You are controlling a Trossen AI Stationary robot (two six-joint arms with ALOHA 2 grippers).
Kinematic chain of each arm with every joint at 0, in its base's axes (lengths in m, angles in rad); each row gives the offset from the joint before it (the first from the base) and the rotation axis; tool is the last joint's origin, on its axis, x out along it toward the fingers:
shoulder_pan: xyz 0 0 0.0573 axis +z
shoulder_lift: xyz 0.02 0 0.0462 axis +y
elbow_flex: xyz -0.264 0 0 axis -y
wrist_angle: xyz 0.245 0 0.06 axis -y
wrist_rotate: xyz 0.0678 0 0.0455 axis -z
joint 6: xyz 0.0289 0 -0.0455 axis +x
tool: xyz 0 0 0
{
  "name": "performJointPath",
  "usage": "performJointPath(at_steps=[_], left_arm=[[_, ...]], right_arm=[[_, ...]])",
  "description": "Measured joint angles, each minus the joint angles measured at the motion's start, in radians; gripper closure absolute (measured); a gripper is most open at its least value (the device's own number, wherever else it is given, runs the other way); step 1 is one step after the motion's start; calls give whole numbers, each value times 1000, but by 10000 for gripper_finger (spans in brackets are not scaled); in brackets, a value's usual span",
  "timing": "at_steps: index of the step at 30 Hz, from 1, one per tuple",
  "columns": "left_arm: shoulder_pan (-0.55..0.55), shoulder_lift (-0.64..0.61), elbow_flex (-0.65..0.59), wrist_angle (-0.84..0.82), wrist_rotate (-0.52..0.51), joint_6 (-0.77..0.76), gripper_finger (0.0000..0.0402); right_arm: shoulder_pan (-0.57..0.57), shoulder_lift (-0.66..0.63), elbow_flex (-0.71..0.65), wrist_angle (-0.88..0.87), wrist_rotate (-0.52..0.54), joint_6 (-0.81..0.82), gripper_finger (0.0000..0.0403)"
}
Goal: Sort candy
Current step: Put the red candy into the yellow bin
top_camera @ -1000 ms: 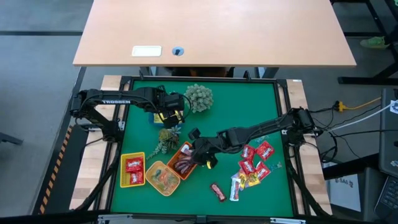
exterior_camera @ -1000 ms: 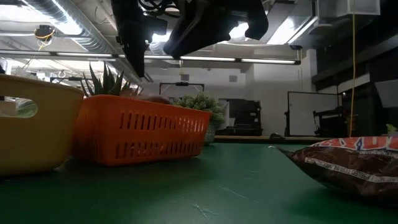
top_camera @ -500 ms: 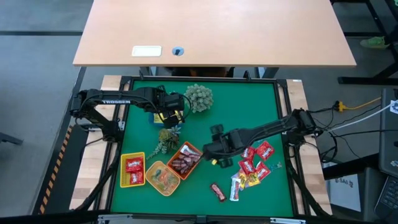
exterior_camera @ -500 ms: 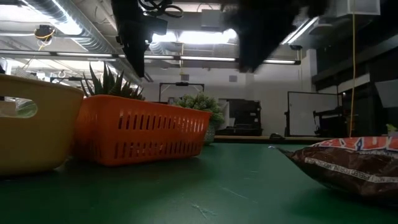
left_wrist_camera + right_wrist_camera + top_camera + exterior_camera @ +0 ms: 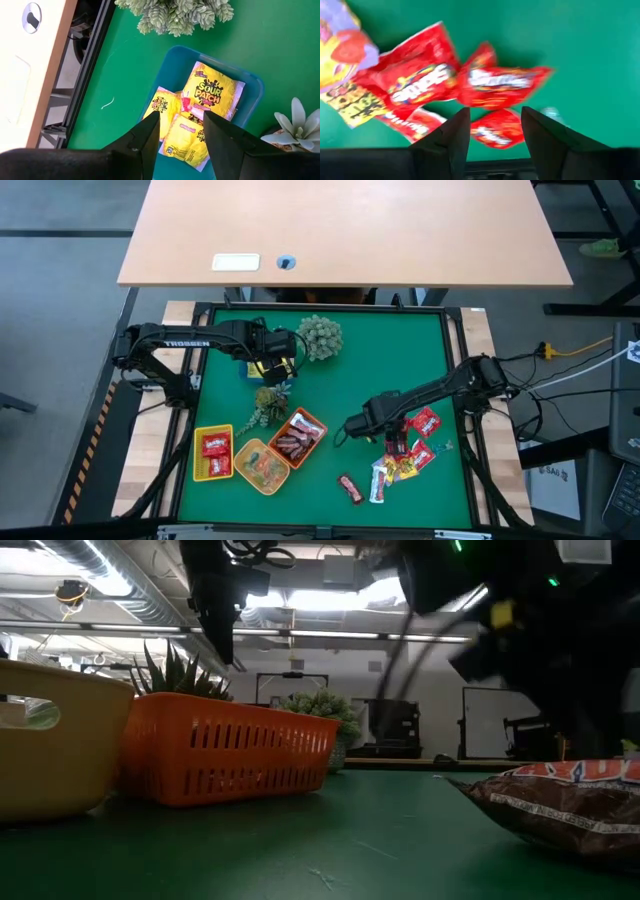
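My right gripper's fingers are still above the red packet, so it is too early to close. The gripper goes lower first, then closes on the packet.
The candy on the green mat is a heap of red packets (image 5: 412,438) (image 5: 420,80), white-and-yellow packets (image 5: 382,477) and one dark brown bar (image 5: 349,488) (image 5: 560,800). My right gripper (image 5: 392,430) (image 5: 495,137) hovers open over the red packets, pointing down, with nothing between its fingers. My left gripper (image 5: 276,368) (image 5: 182,135) hangs open above a blue tray (image 5: 250,100) that holds yellow packets (image 5: 210,95). The orange basket (image 5: 298,436) holds brown bars, the yellow tray (image 5: 213,453) holds red packets, and the round yellow bowl (image 5: 262,465) holds small clear pieces.
A spiky pale green plant ball (image 5: 319,337) sits behind the blue tray, and a small potted plant (image 5: 266,402) stands between it and the baskets. In the low view the orange basket (image 5: 225,755) and yellow tray (image 5: 50,750) stand at the left. Bare mat lies at the middle and a dark brown candy packet at the far right.
My right gripper has swung from above the orange basket toward the table's right edge and sunk toward the red packets, tipping over until it points down. My left gripper has kept still.
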Motion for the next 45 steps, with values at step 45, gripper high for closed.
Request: performJointPath(at_steps=[45], left_arm=[[-18,0,0,84,0,4,264]], right_arm=[[-1,3,-189,256,124,-73,375]])
